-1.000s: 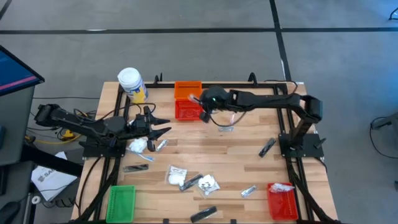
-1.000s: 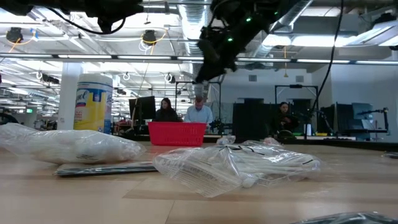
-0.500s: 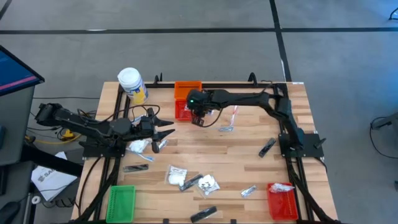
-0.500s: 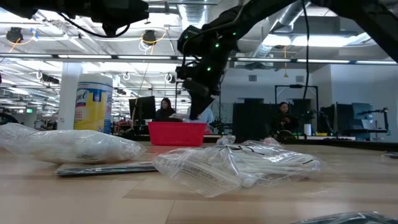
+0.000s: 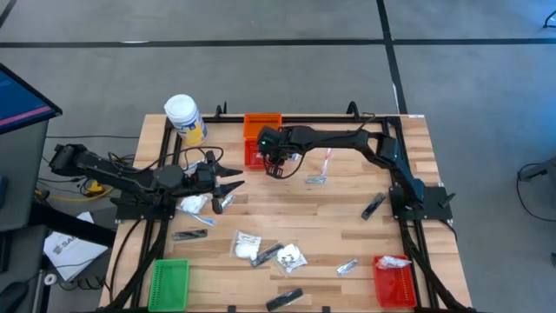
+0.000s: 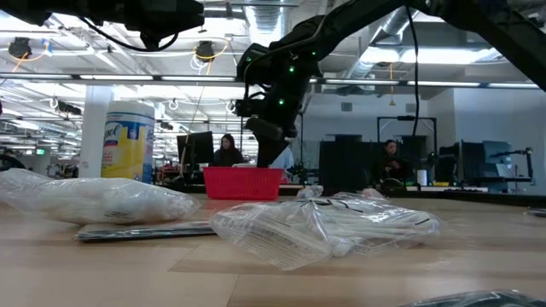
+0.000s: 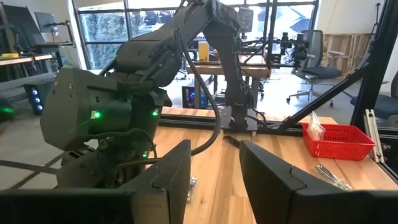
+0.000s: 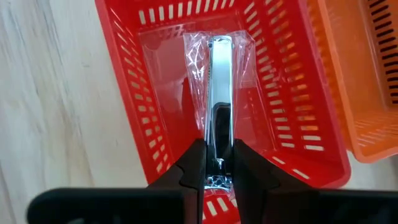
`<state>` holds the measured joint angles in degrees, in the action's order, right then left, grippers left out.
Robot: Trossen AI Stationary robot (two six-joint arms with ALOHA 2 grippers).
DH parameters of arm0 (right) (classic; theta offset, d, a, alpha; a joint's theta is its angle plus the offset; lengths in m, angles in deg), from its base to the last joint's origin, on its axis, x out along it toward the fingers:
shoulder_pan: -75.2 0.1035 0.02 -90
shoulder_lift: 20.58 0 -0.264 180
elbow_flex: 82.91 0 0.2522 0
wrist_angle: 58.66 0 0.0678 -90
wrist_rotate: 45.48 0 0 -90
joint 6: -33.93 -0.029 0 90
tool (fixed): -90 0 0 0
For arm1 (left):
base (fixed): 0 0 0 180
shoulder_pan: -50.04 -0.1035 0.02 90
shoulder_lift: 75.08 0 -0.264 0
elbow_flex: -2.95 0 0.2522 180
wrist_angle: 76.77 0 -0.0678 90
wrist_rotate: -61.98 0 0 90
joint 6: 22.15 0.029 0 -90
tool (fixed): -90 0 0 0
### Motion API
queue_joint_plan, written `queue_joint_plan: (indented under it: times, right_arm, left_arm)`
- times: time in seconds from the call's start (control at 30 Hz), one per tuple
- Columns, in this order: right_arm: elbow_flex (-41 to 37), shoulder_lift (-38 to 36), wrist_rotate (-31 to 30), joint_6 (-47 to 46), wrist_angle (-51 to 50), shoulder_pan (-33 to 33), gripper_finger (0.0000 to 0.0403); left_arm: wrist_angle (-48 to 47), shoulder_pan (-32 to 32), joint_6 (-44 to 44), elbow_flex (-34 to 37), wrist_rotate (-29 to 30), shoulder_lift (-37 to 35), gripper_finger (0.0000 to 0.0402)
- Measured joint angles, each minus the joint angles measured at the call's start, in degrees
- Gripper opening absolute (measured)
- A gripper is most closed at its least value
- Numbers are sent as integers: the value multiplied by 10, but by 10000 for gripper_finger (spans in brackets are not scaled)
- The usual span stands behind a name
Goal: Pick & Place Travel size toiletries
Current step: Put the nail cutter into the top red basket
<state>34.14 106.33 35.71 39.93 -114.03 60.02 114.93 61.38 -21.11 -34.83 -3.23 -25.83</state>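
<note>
The silver toiletry [image 8: 219, 93] hangs inside the red basket's rim, over the basket's bottom, so it is now time for my right gripper to open.
My right gripper [image 5: 274, 165] hovers over the red basket [image 5: 254, 155] at the table's far side, shut on a slim silver toiletry in a clear wrapper [image 8: 217, 118]. My left gripper [image 5: 233, 184] is open and level near the table's left side, beside a white packet [image 5: 193, 203] that lies flat on the wood. Its open fingers [image 7: 214, 163] face the right arm. Several more packets, foil sachets and dark tubes lie flat on the table, among them a clear packet [image 6: 324, 223]. My right gripper pinches the near end [image 8: 217, 158] of the wrapped silver toiletry between its two fingers [image 8: 194, 165]. The fingers lie along the piece and point down into the red basket [image 8: 155, 93]. The piece sticks out past the fingertips, lifted over the basket's floor.
An orange basket [image 5: 262, 124] stands right behind the red one, and a white jar with a yellow label [image 5: 184, 117] stands at the far left corner. A green basket [image 5: 170, 283] and a second red basket [image 5: 393, 278] sit along the near edge. Loose toiletries lie scattered over the table's middle.
My right gripper has carried the wrapped silver piece toward the table's left, from beside the red basket to above it, and has come lower. It has stayed shut. My left gripper has edged slightly toward the right.
</note>
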Motion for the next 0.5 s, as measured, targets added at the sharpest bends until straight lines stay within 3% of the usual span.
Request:
queue_joint_plan:
  times: [0.5]
  right_arm:
    - [0, 0, 2, -14, 0, 1, 64]
  left_arm:
    - [-1, 0, 0, 0, 0, 0, 131]
